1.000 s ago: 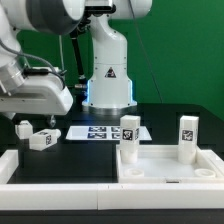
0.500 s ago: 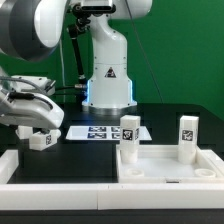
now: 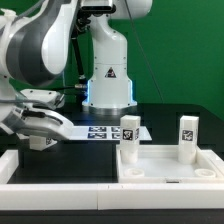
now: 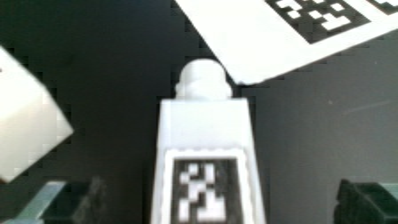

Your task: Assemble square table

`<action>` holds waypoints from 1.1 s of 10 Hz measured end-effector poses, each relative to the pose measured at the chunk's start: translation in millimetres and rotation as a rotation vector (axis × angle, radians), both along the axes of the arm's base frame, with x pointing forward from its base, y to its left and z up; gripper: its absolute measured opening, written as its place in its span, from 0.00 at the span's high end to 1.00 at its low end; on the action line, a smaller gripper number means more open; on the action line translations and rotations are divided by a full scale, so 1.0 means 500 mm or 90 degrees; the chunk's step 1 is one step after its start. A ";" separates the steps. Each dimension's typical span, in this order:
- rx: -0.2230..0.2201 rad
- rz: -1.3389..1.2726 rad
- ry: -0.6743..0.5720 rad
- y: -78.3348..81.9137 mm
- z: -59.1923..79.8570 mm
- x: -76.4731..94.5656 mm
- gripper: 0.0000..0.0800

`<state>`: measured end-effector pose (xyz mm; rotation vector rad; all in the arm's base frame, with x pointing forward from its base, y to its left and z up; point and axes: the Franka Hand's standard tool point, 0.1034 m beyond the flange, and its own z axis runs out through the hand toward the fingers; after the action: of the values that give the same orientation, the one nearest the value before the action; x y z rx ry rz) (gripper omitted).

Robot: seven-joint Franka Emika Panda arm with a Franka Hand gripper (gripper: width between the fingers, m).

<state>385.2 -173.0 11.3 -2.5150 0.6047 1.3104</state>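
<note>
Next, my gripper grabs the white leg by its square tagged body (image 4: pixel 210 180), so its rounded tip stays free to enter the table top.
The square table's white top (image 3: pixel 172 168) lies at the exterior view's right. Two tagged legs stand upright on it, one near its back left corner (image 3: pixel 129 130) and one toward the back right (image 3: pixel 187 136). Another white leg (image 4: pixel 210 140) lies flat on the black table, tag face up, its rounded tip toward the marker board. My gripper (image 4: pixel 214 205) straddles this leg's lower end, jaws wide and open, a dark finger (image 4: pixel 63 200) on each side without touching. In the exterior view the gripper (image 3: pixel 45 128) hangs low at the left, covering most of that leg (image 3: pixel 35 141).
The marker board (image 3: pixel 105 131) lies in front of the robot base, its corner (image 4: pixel 302 30) near the leg's tip. A low white rail (image 3: pixel 50 170) runs along the front left. Another white piece (image 4: pixel 25 110) lies beside the leg.
The arm has swung down and toward the exterior view's right, bringing the gripper over the lying leg at the left. The jaws stayed open. The table top and its upright legs have not moved.
</note>
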 end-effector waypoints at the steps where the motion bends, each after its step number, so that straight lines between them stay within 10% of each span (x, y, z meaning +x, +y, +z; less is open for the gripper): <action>1: 0.003 -0.001 0.007 0.000 -0.005 -0.006 0.19; 3: 0.002 0.000 0.007 0.001 -0.005 -0.005 0.22; 5: 0.002 0.000 0.007 0.001 -0.005 -0.006 0.65; 11: 0.000 0.008 0.007 0.003 0.000 0.000 0.64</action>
<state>385.3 -171.7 11.1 -2.5172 0.5909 1.3289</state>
